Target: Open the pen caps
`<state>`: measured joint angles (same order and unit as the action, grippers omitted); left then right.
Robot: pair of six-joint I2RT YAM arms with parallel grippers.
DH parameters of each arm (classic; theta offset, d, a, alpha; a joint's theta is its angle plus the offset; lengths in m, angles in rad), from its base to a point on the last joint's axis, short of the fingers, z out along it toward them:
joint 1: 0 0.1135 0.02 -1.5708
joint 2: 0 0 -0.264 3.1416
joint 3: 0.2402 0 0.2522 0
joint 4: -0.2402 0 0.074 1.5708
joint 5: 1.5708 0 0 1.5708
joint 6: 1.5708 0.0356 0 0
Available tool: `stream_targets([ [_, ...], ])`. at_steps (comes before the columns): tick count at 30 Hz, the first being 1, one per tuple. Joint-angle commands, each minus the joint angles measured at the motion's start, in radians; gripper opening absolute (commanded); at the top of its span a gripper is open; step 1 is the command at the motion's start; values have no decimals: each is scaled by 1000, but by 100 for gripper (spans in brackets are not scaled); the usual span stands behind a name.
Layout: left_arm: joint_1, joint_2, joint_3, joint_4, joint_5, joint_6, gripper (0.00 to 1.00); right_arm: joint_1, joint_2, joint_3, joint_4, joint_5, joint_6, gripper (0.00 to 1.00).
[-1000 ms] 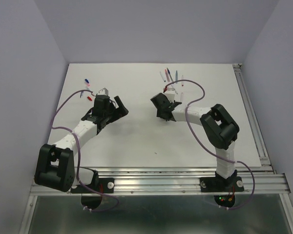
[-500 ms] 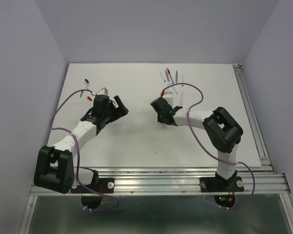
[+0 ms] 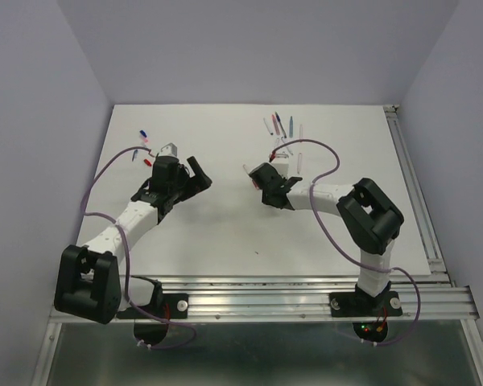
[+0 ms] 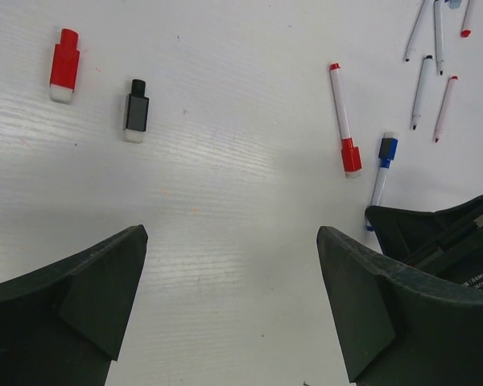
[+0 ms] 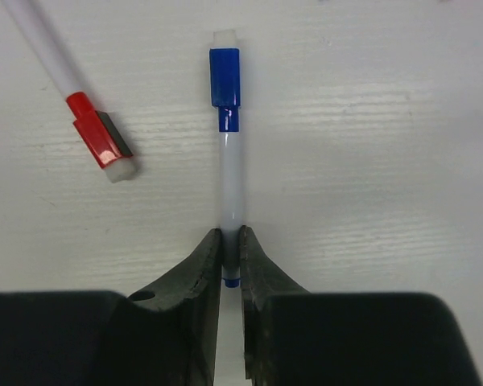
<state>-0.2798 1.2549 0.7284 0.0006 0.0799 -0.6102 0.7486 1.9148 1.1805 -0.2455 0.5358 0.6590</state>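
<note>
My left gripper will next take hold of the blue pen cap by its white-tipped end to open it.
My right gripper [image 5: 232, 241] is shut on the white barrel of a blue pen. The blue pen cap [image 5: 224, 76] is on the pen's far end, ahead of the fingertips. In the top view this gripper [image 3: 259, 172] is at mid-table, with the red-capped pen lying on the table to its left. My left gripper [image 4: 232, 265] is open and empty above bare table, and is left of centre in the top view [image 3: 196, 174]. It sees the same blue cap [image 4: 387, 148] beside a red-capped pen [image 4: 344, 121]. A loose red cap [image 4: 63, 64] and a loose black cap [image 4: 135, 110] lie far left.
Several uncapped pens [image 3: 283, 126] lie at the back of the white table, also at the top right of the left wrist view [image 4: 425, 80]. The red-capped pen [image 5: 97, 138] lies just left of the held pen. More loose caps [image 3: 143, 135] lie at the back left.
My right gripper has moved a little to the front, so the red-capped pen now shows to its left. My left arm has hardly moved.
</note>
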Motion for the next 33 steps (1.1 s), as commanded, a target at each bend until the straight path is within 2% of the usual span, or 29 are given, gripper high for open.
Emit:
stream_targets([
  [1,-2,-46,0,15,34,15,99,8,-69,-65,-135,61,50,8],
  [5,-2,-54,-10,39,89,10,99,8,-177,-137,-42,35,21,6],
  [7,-2,-63,-20,68,139,6,99,8,-259,-205,67,-57,-53,6],
  [8,-1,-74,-33,99,187,1,99,8,-310,-256,107,-150,-79,6],
  [9,-1,-80,-41,116,214,-2,99,8,-310,-281,145,-151,-102,5],
  [12,-7,-106,-82,201,320,-35,99,8,-423,-384,322,-461,-191,4],
  [16,-41,-133,-125,289,380,-80,99,8,-528,-461,494,-724,-214,4],
  [23,-120,-149,-126,329,340,-123,99,8,-582,-487,595,-878,-161,4],
  [28,-165,-132,-121,358,327,-148,93,9,-579,-495,667,-979,-119,4],
  [31,-189,-121,-115,361,308,-158,84,9,-580,-496,686,-1000,-108,4],
  [33,-199,-115,-115,364,299,-163,74,11,-580,-496,686,-1002,-107,4],
])
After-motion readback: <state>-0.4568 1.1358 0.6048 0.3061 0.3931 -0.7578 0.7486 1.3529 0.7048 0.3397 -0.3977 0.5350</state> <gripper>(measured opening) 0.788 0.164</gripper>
